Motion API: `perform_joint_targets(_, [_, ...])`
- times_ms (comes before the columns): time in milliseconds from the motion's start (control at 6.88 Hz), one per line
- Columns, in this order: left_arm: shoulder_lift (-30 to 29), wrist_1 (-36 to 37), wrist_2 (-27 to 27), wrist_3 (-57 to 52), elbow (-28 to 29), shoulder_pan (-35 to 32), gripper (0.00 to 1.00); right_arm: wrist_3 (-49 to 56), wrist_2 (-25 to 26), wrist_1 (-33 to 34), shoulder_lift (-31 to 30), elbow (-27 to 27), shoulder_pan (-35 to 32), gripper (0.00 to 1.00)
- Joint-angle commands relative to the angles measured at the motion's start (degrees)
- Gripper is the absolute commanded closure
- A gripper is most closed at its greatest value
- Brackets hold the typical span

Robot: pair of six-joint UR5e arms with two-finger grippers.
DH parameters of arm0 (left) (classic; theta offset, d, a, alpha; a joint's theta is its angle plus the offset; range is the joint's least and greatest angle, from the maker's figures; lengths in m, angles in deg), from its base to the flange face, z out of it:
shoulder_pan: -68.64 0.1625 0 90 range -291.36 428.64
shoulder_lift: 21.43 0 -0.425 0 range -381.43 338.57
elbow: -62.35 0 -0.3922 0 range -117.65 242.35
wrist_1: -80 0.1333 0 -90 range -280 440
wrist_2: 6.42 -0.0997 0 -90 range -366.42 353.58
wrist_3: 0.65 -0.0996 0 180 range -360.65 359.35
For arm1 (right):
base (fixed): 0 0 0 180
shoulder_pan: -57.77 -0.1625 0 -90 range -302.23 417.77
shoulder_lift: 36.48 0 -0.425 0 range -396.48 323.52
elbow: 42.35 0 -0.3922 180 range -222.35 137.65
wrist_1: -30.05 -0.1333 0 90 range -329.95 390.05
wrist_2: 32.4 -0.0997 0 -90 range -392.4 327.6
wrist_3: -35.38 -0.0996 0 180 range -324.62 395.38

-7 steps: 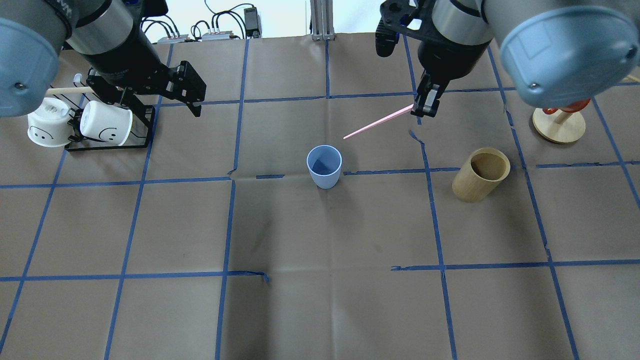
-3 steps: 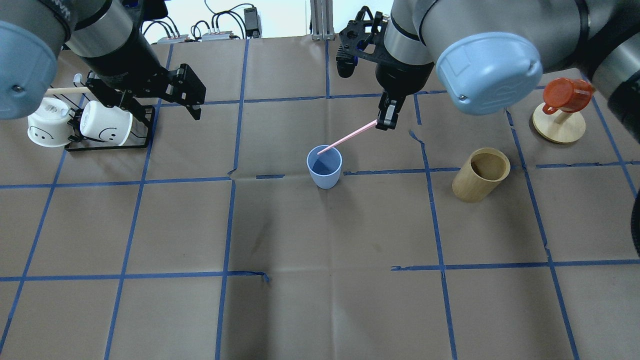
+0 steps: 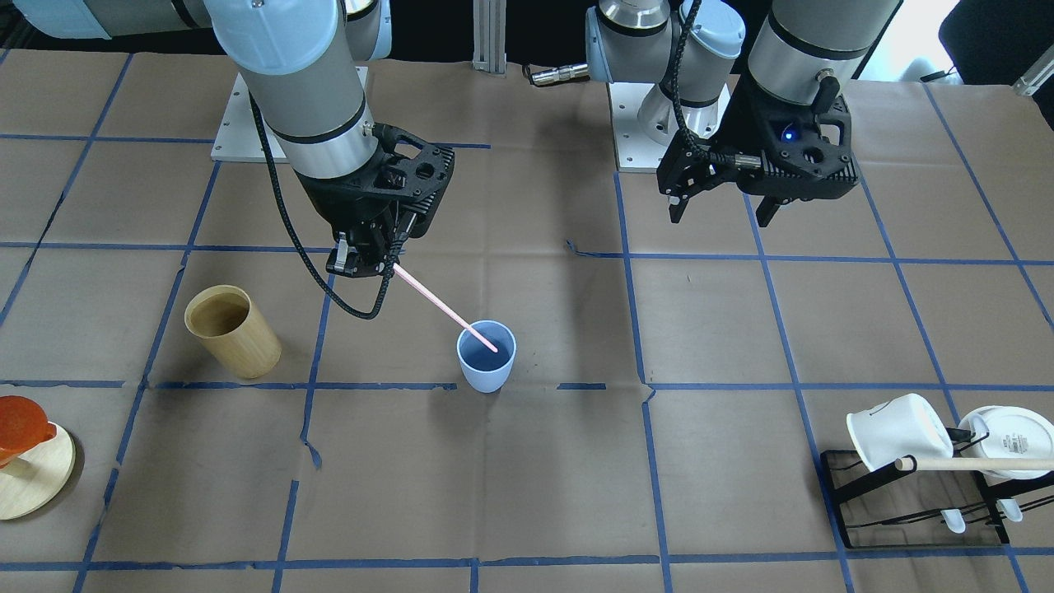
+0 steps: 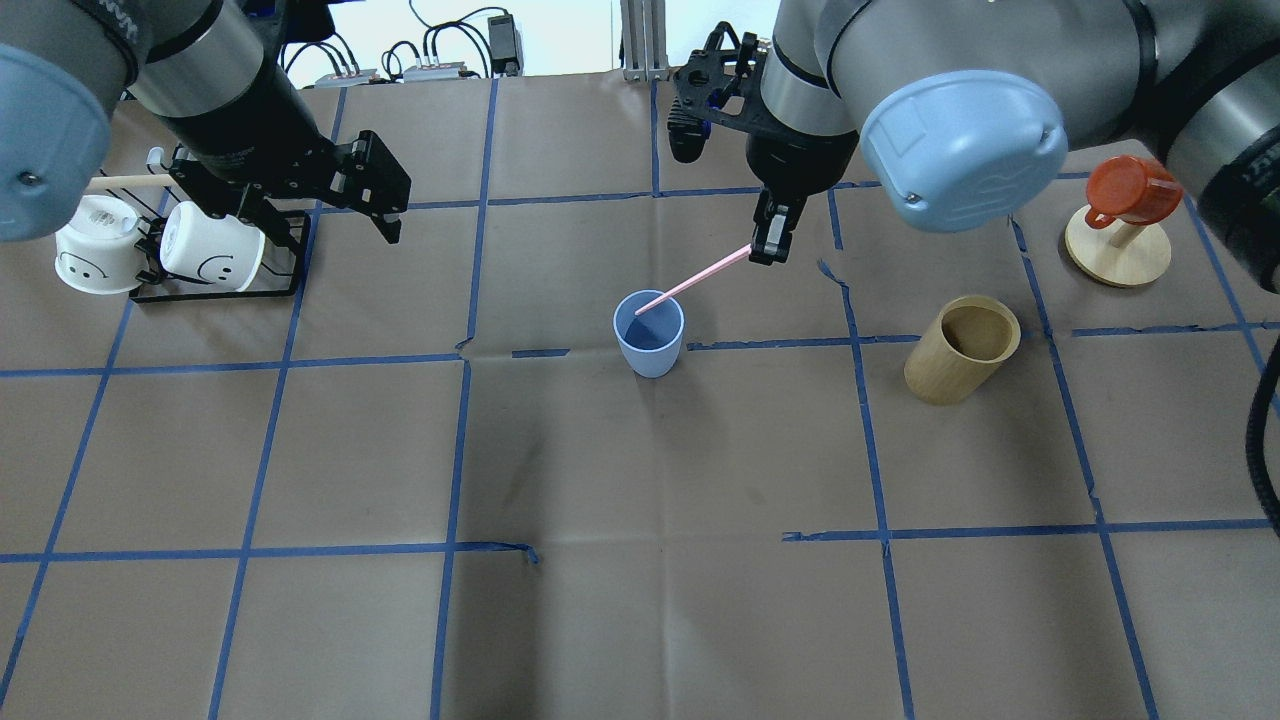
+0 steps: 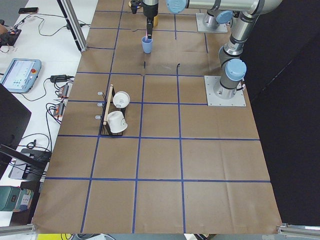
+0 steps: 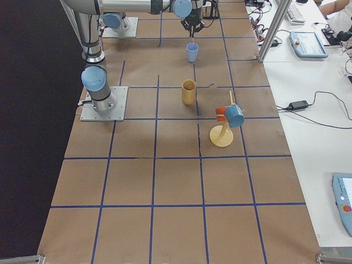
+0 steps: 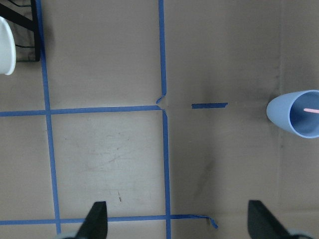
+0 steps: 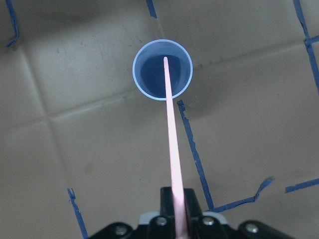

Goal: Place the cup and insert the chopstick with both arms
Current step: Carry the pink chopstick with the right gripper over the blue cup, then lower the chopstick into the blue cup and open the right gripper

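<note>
I should open my right gripper now, because the chopstick's tip [image 3: 493,347] is inside the blue cup's rim [image 3: 486,324] and the chopstick would stay in the cup.
The light-blue cup [image 4: 649,335] stands upright near the table's middle; it also shows in the front view [image 3: 487,356] and the left wrist view [image 7: 298,113]. My right gripper [image 4: 768,245] is shut on the top end of the pale-pink chopstick [image 4: 693,281], which slants down toward the cup. In the right wrist view the chopstick [image 8: 172,139] has its tip inside the ring of the cup's mouth [image 8: 163,69]. My left gripper [image 4: 330,225] is open and empty, high above the table, well to the cup's left.
A tan wooden cup [image 4: 960,350] stands right of the blue cup. A black rack with two white mugs [image 4: 210,255] and a beige wooden rod sits at far left. A red mug on a wooden stand [image 4: 1125,190] is at far right.
My right gripper has carried the chopstick left and down; its tip went from beyond the cup to within the cup's mouth. The left arm has hardly moved.
</note>
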State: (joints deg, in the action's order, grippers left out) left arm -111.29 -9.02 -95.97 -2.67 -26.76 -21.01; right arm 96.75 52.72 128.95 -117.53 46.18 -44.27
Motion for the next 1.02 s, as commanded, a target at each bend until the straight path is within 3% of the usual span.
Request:
perform_joint_targets(0, [-0.1, 0.1, 0.1, 0.0, 0.0, 0.0, 0.00, 0.2, 0.2, 0.0, 0.1, 0.1, 0.0, 0.95])
perform_joint_targets(436, [0.0, 0.0, 0.0, 0.0, 0.0, 0.0, 0.00, -0.3, 0.3, 0.0, 0.2, 2.1, 0.0, 0.89])
perform_joint_targets(581, [0.0, 0.0, 0.0, 0.0, 0.0, 0.0, 0.00, -0.4, 0.2, -0.1, 0.2, 2.4, 0.0, 0.65])
perform_joint_targets(726, [0.0, 0.0, 0.1, 0.0, 0.1, 0.0, 0.00, -0.4, -0.2, 0.0, 0.3, 2.4, 0.0, 0.12])
perform_joint_targets(872, [0.0, 0.0, 0.0, 0.0, 0.1, 0.0, 0.00, -0.5, -0.1, 0.0, 0.6, 2.2, 0.0, 0.01])
